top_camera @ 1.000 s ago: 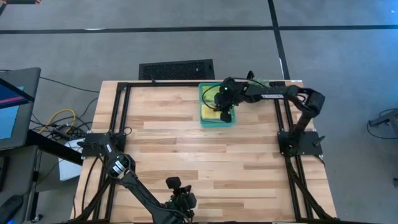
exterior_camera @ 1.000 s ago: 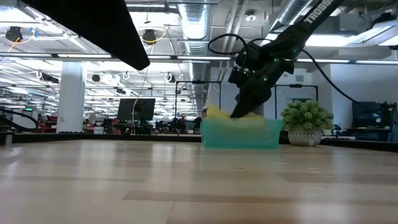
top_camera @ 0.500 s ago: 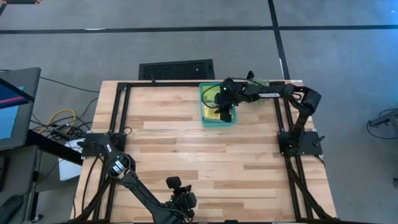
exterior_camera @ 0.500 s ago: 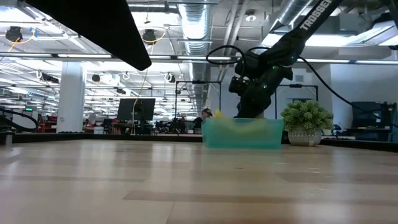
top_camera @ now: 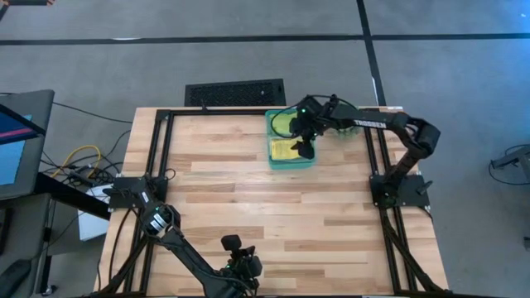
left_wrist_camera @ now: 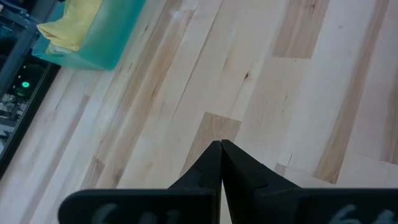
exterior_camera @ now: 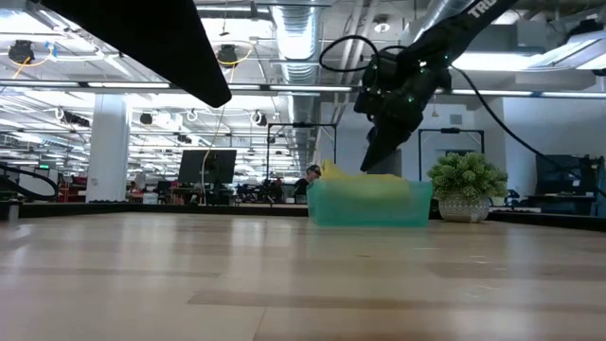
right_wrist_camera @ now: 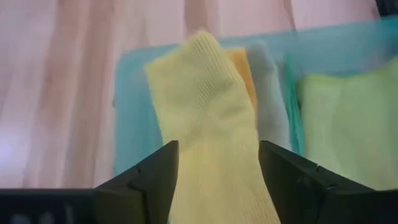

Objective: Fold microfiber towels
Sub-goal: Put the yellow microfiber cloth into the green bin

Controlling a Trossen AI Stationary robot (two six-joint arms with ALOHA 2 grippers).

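Observation:
I will next close my right gripper and press the yellow towel down with its fingers. The towel is already in the teal bin, but part of it still sticks up above the rim.
A translucent teal bin [top_camera: 290, 139] stands at the table's far edge, right of the middle. In it lie a yellow towel [right_wrist_camera: 205, 106] on the near side and a pale green towel [right_wrist_camera: 339, 118] on the far side, with a whitish cloth edge [right_wrist_camera: 268, 87] between them. The yellow towel's tip [exterior_camera: 331, 171] pokes above the bin's rim. My right gripper [right_wrist_camera: 217, 180] hangs open just above the bin [exterior_camera: 367, 204], over the yellow towel, and touches nothing. My left gripper [left_wrist_camera: 221, 149] is shut over bare wood near the table's near edge.
A small spiky green plant [exterior_camera: 466, 186] in a pale pot stands just right of the bin at the far edge. Black frame rails [top_camera: 161, 149] run along the table's left, right and far sides. Bare wood [top_camera: 265, 207] fills the table's middle.
My right gripper has opened, let go of the yellow towel and risen out of the bin. The yellow towel has stayed in the bin, its tip still above the rim.

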